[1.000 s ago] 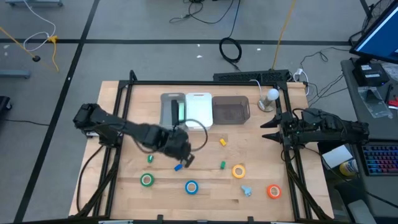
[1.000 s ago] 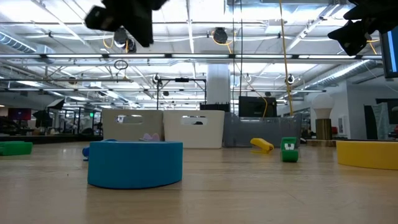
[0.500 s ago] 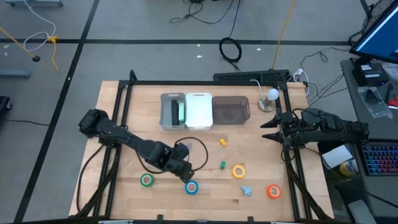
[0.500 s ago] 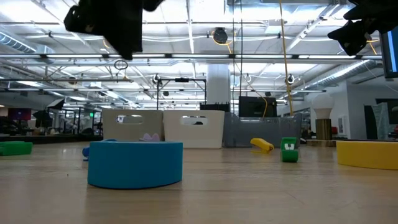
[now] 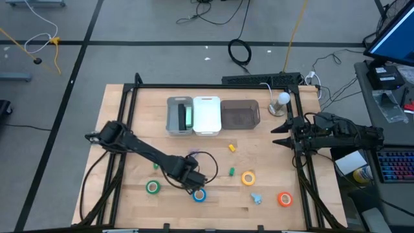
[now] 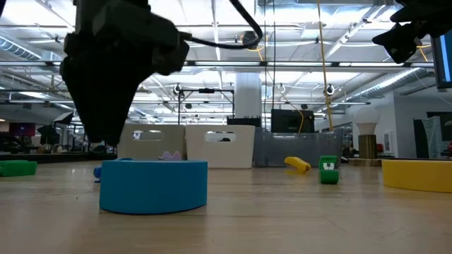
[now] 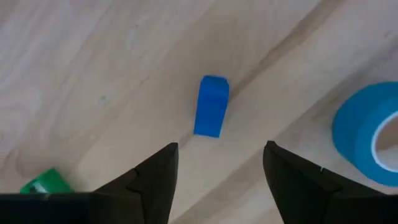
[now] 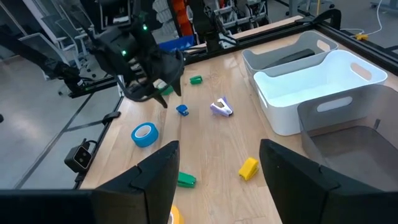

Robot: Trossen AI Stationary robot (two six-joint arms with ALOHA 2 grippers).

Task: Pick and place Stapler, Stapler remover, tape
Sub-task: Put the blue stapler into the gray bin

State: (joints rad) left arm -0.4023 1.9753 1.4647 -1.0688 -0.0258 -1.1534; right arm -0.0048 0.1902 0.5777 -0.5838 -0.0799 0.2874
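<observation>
My left gripper would miss if it closed now, because its fingers stop above and short of the blue piece [image 7: 211,106] in the left wrist view, so it should go lower first.
My left gripper [image 7: 221,147] hangs open, pointing down, just above a small blue oblong piece [image 7: 211,106] that lies flat on the wood, and touches nothing. The blue tape roll [image 5: 198,194] lies flat right beside it, toward the near edge. The green [image 5: 152,188], yellow [image 5: 248,177] and orange [image 5: 284,199] tape rolls also lie flat along the near side. A purple staple remover [image 8: 221,107] lies near the table's middle. My right gripper [image 5: 279,134] waits open at the right edge, high above the table.
Three bins stand at the far middle: grey [image 5: 179,115], white [image 5: 207,115] and dark clear [image 5: 240,114]. Small green [image 5: 231,171], yellow [image 5: 231,147] and green [image 5: 156,166] pieces and a pale blue one [image 5: 257,198] lie scattered about.
My left gripper has come down and toward the table's near edge, from over the middle of the table to just above the small blue piece beside the blue tape roll. Nothing on the table has moved.
</observation>
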